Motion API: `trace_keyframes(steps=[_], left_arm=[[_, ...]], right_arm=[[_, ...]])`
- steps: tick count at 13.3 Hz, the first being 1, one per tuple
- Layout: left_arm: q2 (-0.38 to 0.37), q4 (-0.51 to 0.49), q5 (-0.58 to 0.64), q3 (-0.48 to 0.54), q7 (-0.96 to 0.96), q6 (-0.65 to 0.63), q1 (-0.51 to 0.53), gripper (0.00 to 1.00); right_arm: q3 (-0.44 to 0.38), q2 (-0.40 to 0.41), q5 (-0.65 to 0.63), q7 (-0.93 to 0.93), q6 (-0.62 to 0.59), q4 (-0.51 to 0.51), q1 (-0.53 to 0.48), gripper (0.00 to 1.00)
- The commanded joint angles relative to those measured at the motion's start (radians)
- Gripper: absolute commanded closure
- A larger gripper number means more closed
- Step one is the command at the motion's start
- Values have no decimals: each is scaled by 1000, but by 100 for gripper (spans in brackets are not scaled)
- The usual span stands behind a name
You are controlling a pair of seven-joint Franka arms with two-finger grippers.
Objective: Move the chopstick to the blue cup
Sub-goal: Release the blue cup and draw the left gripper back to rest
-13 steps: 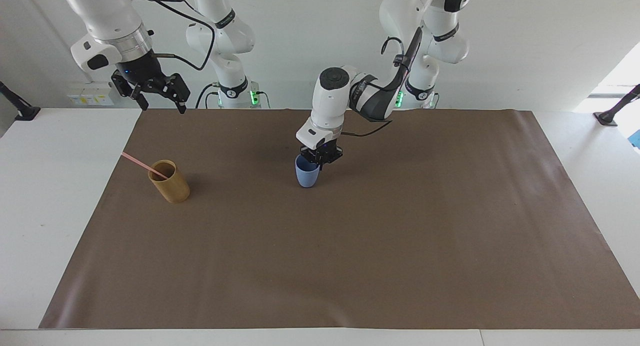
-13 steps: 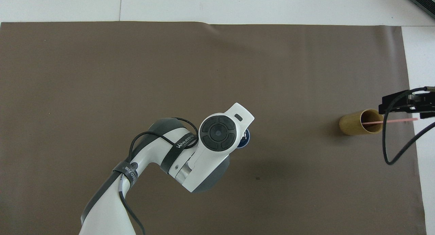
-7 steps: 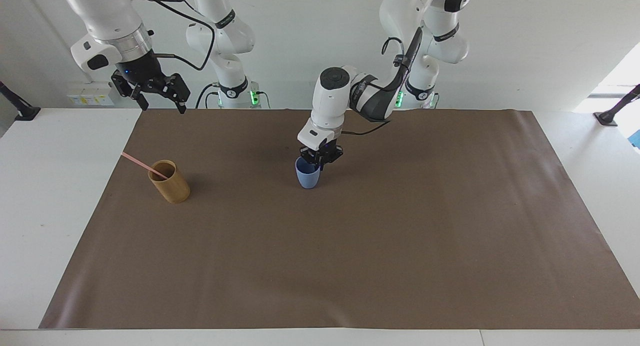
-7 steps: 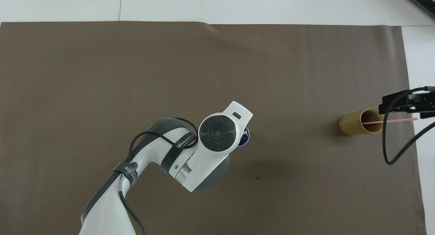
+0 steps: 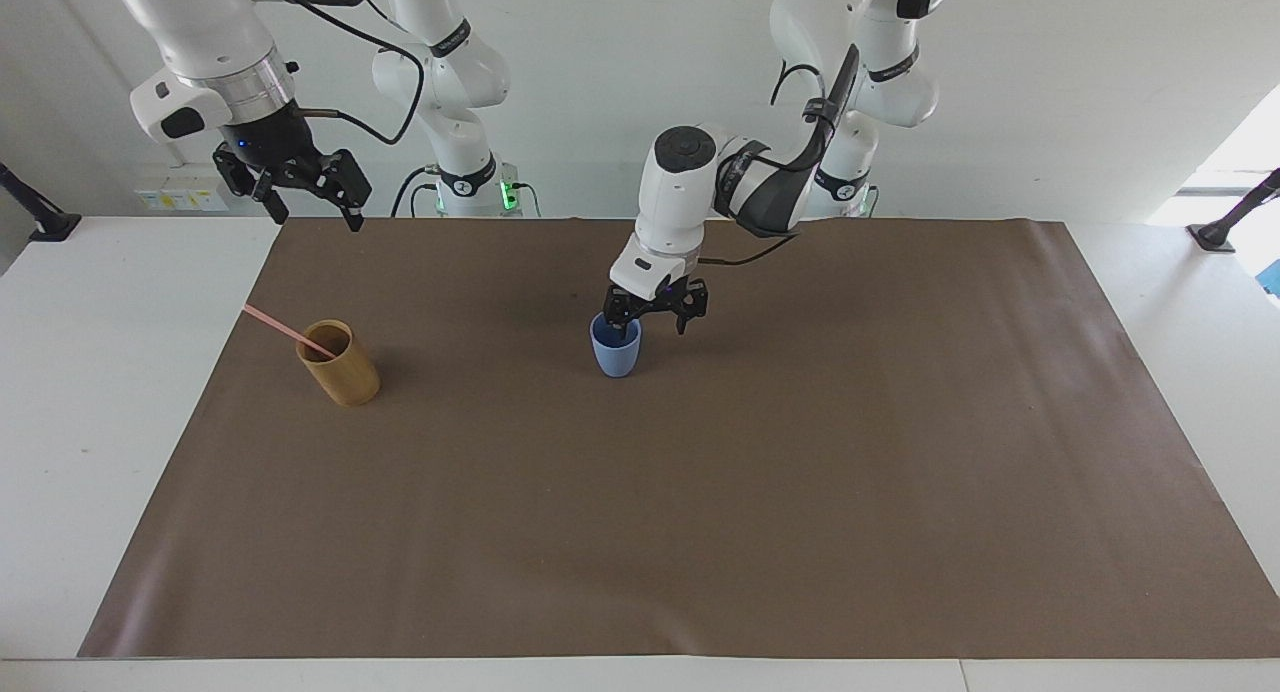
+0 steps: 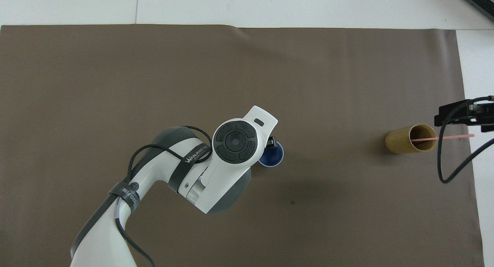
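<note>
The pink chopstick should go into the blue cup (image 6: 273, 158), so my right gripper should grab it by its upper end (image 6: 468, 135) next.
The blue cup (image 5: 615, 352) (image 6: 273, 158) stands upright near the middle of the brown mat. My left gripper (image 5: 650, 322) hangs open just above its rim, with one finger over the cup's mouth and the other outside it; it holds nothing. The pink chopstick (image 5: 275, 324) (image 6: 451, 137) leans in the tan bamboo cup (image 5: 340, 364) (image 6: 403, 142) at the right arm's end of the mat, its upper end sticking out past the mat's edge. My right gripper (image 5: 312, 210) (image 6: 465, 114) waits open and empty, high in the air over the table near the tan cup.
The brown mat (image 5: 700, 522) covers most of the white table (image 5: 100, 422). The right arm's black cable (image 6: 444, 166) loops in the air next to the arm. The left arm's white wrist (image 6: 235, 141) covers part of the blue cup in the overhead view.
My left gripper has opened, letting go of the blue cup's rim, and has risen a little. The right gripper has shifted slightly. The cups and the chopstick have not moved.
</note>
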Motion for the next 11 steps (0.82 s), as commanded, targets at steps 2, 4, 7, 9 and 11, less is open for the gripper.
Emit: trace_keyframes(steps=[2,4,7,9,11], left_arm=[[-86,-8,47,-4,92,-53,117,0],[-131,-15,47,-4,194,-104,198,0],[-171,-20,42,-6,334,-184,313,0],[-194,-21,37,-7,423,-217,393,0],[-221,-27,21,-6,535,-262,476,0]], right_arm=[[-1,-30,21,-182,80,-128,-115,0],[-1,-54,27,-315,187,-229,-191,0],[-6,-56,30,-432,261,-300,-251,0],[-7,-54,137,-536,315,-369,-315,0],[-9,-40,195,-633,362,-406,-344,0]])
